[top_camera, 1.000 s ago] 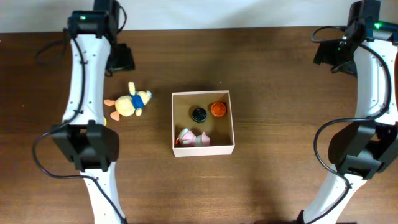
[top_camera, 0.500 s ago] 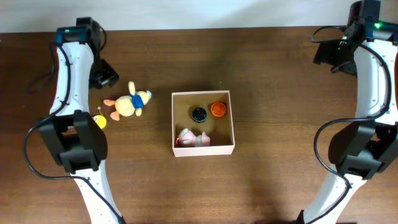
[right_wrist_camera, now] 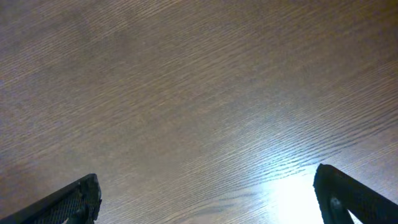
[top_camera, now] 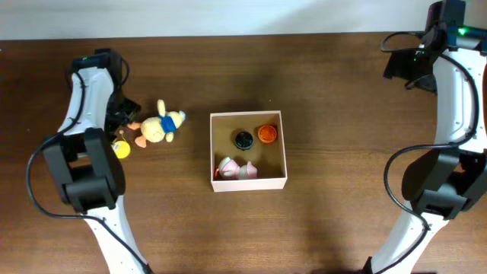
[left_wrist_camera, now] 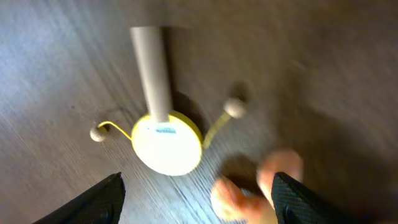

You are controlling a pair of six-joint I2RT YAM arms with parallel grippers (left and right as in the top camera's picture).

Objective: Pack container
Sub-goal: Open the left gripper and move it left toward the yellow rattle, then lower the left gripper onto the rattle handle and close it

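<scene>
The robot's left gripper needs to grab the rattle drum across its wooden handle next, so that the yellow drum stays free to go first into the container.
The container (top_camera: 248, 183) is a square cardboard box with white walls and a tan inside, at the table's middle. It holds a black round toy (top_camera: 243, 139), an orange round toy (top_camera: 266, 134) and a pink toy (top_camera: 236, 168). A yellow plush duck in blue (top_camera: 157, 127) lies left of it. A small yellow rattle drum with a wooden handle (top_camera: 122, 148) (left_wrist_camera: 165, 142) lies beside the duck's feet (left_wrist_camera: 258, 186). My left gripper (top_camera: 122, 116) (left_wrist_camera: 196, 202) is open, empty, just above the drum and the duck. My right gripper (right_wrist_camera: 211, 199) is open and empty over bare table at the far right.
The brown wooden table (top_camera: 350, 205) runs to a pale wall at the back. Both arms reach in from the front edge.
My left arm has swung left and toward the front, from behind the duck down to the drum and the duck. The yellow drum has come into sight. The right arm has not moved.
</scene>
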